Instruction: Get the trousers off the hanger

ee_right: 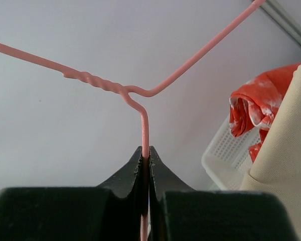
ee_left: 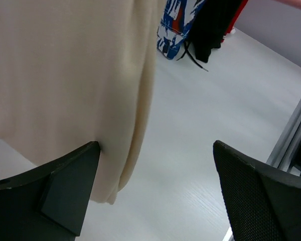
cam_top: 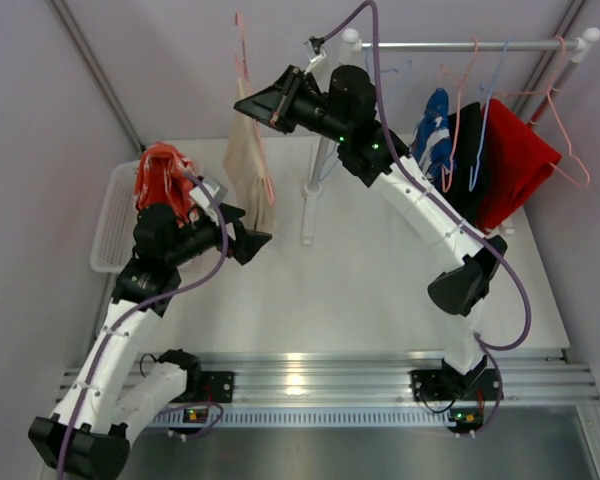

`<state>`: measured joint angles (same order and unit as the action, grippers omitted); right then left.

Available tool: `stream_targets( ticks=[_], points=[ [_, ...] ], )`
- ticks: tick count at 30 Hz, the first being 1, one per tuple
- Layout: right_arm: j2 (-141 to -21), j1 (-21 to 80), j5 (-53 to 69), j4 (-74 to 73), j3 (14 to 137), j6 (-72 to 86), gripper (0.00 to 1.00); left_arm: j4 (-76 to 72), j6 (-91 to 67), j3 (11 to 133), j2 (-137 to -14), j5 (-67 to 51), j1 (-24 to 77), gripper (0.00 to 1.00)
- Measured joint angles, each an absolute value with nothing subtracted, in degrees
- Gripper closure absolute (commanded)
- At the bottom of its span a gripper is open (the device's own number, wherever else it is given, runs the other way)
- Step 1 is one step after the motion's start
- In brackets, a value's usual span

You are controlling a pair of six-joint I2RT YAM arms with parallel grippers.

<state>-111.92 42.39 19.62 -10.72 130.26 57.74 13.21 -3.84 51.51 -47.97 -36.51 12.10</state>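
Note:
The robot's left gripper next needs to grab the hanging cloth (cam_top: 254, 211), away from the pink hanger's wire, to pull the beige trousers off the hanger.
The beige trousers (cam_top: 250, 170) hang on a pink wire hanger (cam_top: 243, 55) that my right gripper (cam_top: 252, 106) holds up, away from the rail. In the right wrist view the right gripper (ee_right: 145, 156) is shut on the hanger's wire (ee_right: 145, 125). My left gripper (cam_top: 260, 242) is open at the trousers' lower edge. In the left wrist view the left gripper (ee_left: 155, 186) has its left finger (ee_left: 65, 191) touching the beige cloth (ee_left: 65, 75), and the right finger stands apart. Blue patterned (cam_top: 432, 130), black (cam_top: 470, 160) and red trousers (cam_top: 515, 160) hang on the rail.
A white basket (cam_top: 110, 225) at the far left holds the orange-red trousers (cam_top: 162, 175). The rack's rail (cam_top: 460, 45) runs across the back right, with its white post (cam_top: 310, 210) standing mid-table. An empty blue hanger (cam_top: 500, 75) hangs on the rail.

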Motion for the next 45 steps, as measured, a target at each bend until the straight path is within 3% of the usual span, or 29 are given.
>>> stream_targets(
  ticks=[6, 10, 13, 19, 21, 23, 26, 28, 30, 31, 45],
  points=[
    [-112.0, 42.8, 17.4, -10.7, 131.3, 57.6, 1.00, 6.2, -3.0, 49.3, -51.3, -23.0, 19.0, 0.02],
    [-112.0, 42.9, 17.4, -10.9, 131.3, 57.7, 1.00, 1.8, -3.5, 49.6, -56.1, -17.2, 19.0, 0.15],
    [-112.0, 43.0, 17.4, -10.9, 131.3, 57.7, 1.00, -0.8, -3.7, 49.8, -59.1, -15.2, 19.0, 0.19],
    [-112.0, 43.0, 17.7, -10.9, 131.2, 57.7, 1.00, -2.2, -3.2, 51.1, -60.9, -14.0, 19.4, 0.12],
    [-112.0, 43.0, 17.8, -10.9, 131.2, 57.8, 1.00, -2.3, -3.2, 51.6, -60.9, -14.1, 19.4, 0.14],
    [-112.0, 43.0, 17.9, -10.8, 131.2, 58.0, 1.00, -2.6, -3.2, 51.9, -60.9, -14.1, 19.4, 0.20],
    [-111.9, 43.0, 18.3, -10.6, 130.6, 58.3, 1.00, -2.6, -3.4, 52.2, -60.9, -14.2, 19.4, 0.40],
    [-111.8, 43.0, 18.6, -10.6, 130.0, 58.4, 1.00, -2.6, -3.9, 52.6, -61.2, -14.2, 19.4, 0.73],
    [-111.7, 43.0, 18.9, -10.6, 129.3, 58.4, 1.00, -2.5, -3.8, 53.2, -61.7, -14.1, 19.4, 0.95],
    [-111.7, 43.0, 19.1, -10.6, 129.0, 58.4, 1.00, -2.3, -3.9, 53.5, -61.9, -14.0, 19.4, 1.00],
    [-108.2, 41.4, 19.4, -10.7, 121.9, 57.0, 1.00, 5.5, -4.2, 61.6, -58.3, -8.9, 19.2, 1.00]
  ],
)
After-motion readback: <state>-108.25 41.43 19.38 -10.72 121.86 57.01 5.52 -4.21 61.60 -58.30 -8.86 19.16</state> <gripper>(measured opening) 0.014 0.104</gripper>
